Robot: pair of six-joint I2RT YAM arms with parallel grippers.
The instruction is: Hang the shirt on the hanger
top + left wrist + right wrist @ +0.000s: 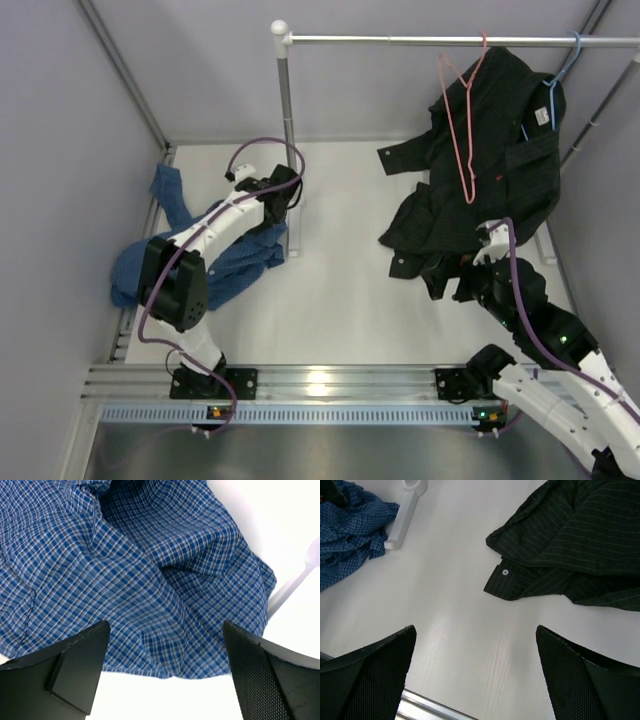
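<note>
The left gripper should next take hold of the blue checked shirt by its loose folded edge (250, 279) (168, 662), so the rest of the shirt stays free to spread for the hanger.
The blue checked shirt (232, 262) lies crumpled on the table at the left; it fills the left wrist view (150, 580) and shows at the top left of the right wrist view (345, 525). The pink-red wire hanger (462, 120) hangs from the rail (400, 40) at the back right, over the black shirt. My left gripper (262, 192) is open and empty, just above the blue shirt's edge (165, 672). My right gripper (450, 282) is open and empty above bare table, near the black shirt's cuff (501, 582).
A larger black striped shirt (480, 170) hangs on a light blue hanger (560, 70) from the rail and drapes onto the table. The rail's upright post (288, 150) stands beside the left gripper, its white foot (402, 522) on the table. Grey walls enclose the cell.
</note>
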